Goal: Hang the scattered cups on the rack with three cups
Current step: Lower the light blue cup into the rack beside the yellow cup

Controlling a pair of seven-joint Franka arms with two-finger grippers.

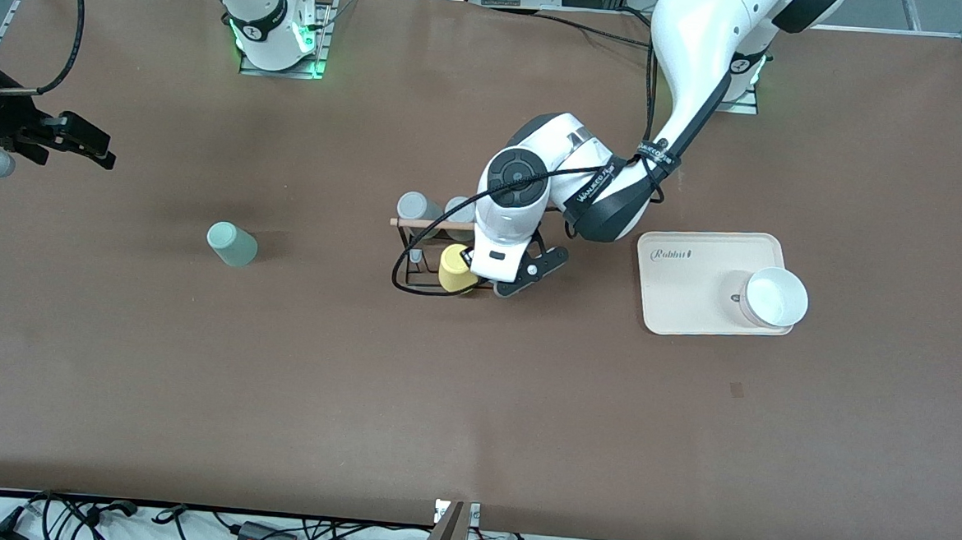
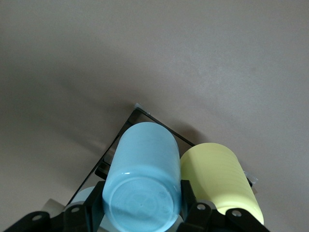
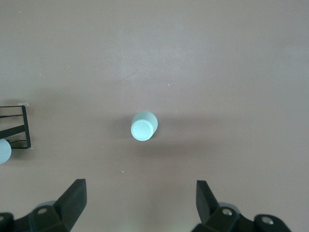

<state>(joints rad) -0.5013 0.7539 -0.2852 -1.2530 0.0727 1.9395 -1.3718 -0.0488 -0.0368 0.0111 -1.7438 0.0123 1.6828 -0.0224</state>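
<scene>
In the left wrist view the light blue cup [image 2: 142, 179] sits within the black wire rack, beside the yellow tumbler, so it is time for my left gripper to open.
The light blue cup [image 2: 142, 179] is clamped between my left gripper's [image 2: 140, 212] fingers, bottom toward the wrist camera, over the black wire rack [image 2: 145, 116]. In the front view my left gripper [image 1: 522, 274] is over the rack [image 1: 415, 279] and hides that cup. The rack has a wooden dowel [image 1: 430, 224] across its top. The pale mint green cup [image 1: 231, 245] stands upside down on the table toward the right arm's end, and it shows in the right wrist view [image 3: 144, 126]. My right gripper [image 3: 140, 200] is open and empty, high over that end [image 1: 96, 147].
A yellow tumbler [image 1: 456, 269] sits on the rack beside the blue cup [image 2: 219, 179]. Grey tumblers [image 1: 414, 206] stand on the rack's side nearer the robots. A cream tray [image 1: 694, 298] with a white mug [image 1: 776, 298] lies toward the left arm's end.
</scene>
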